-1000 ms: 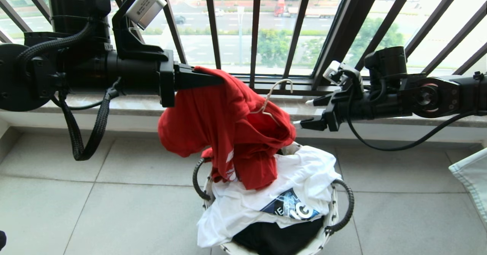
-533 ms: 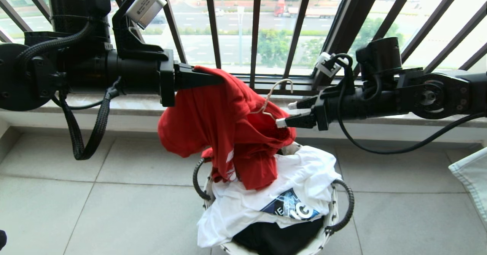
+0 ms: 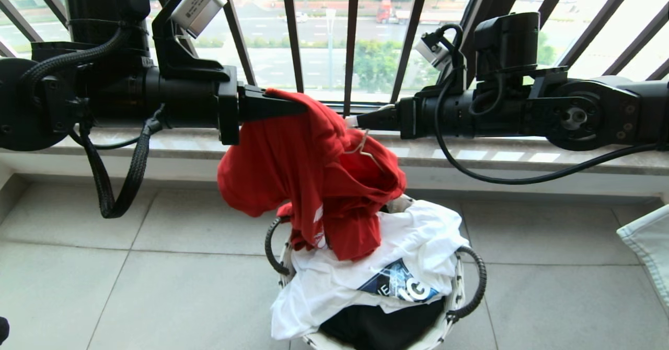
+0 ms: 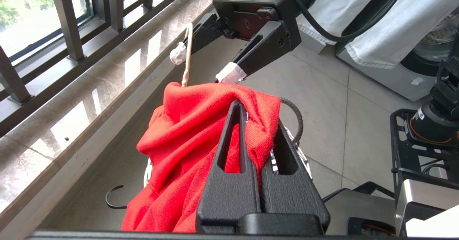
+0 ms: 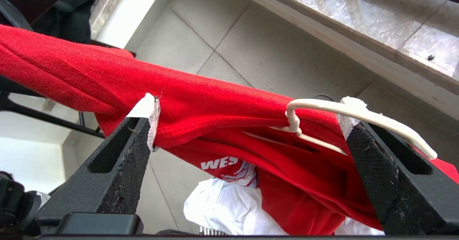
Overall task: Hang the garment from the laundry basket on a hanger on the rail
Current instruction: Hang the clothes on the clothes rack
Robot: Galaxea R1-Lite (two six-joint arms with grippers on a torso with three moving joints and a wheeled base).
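Note:
Next, my right gripper grips the hanger by its twisted neck (image 5: 294, 123), which leaves the hanger's hook (image 5: 359, 112) free to go over the bar.
The red garment (image 3: 313, 183) hangs over the laundry basket (image 3: 453, 295), its lower folds resting on the clothes inside. My left gripper (image 3: 300, 108) is shut on the garment's upper edge, as the left wrist view also shows (image 4: 244, 105). The cream wire hanger (image 3: 360, 147) sits inside the garment with its hook (image 5: 362, 114) sticking out. My right gripper (image 3: 353, 123) is open, level with the hook. In the right wrist view its jaws (image 5: 251, 111) straddle the garment's neck, and the hook lies against one fingertip (image 5: 353, 105). The rail is out of view.
A white printed T-shirt (image 3: 360, 282) and a black T-shirt (image 3: 381, 326) fill the basket. The black barred balcony railing (image 3: 350, 42) and stone sill (image 3: 522, 156) run close behind both arms. A white cloth (image 3: 648, 240) hangs at the right edge. Tiled floor surrounds the basket.
My right arm has risen and swung left while its wrist rolled, bringing the open jaws from beside the garment up to the hanger's hook. The left arm and garment have not moved.

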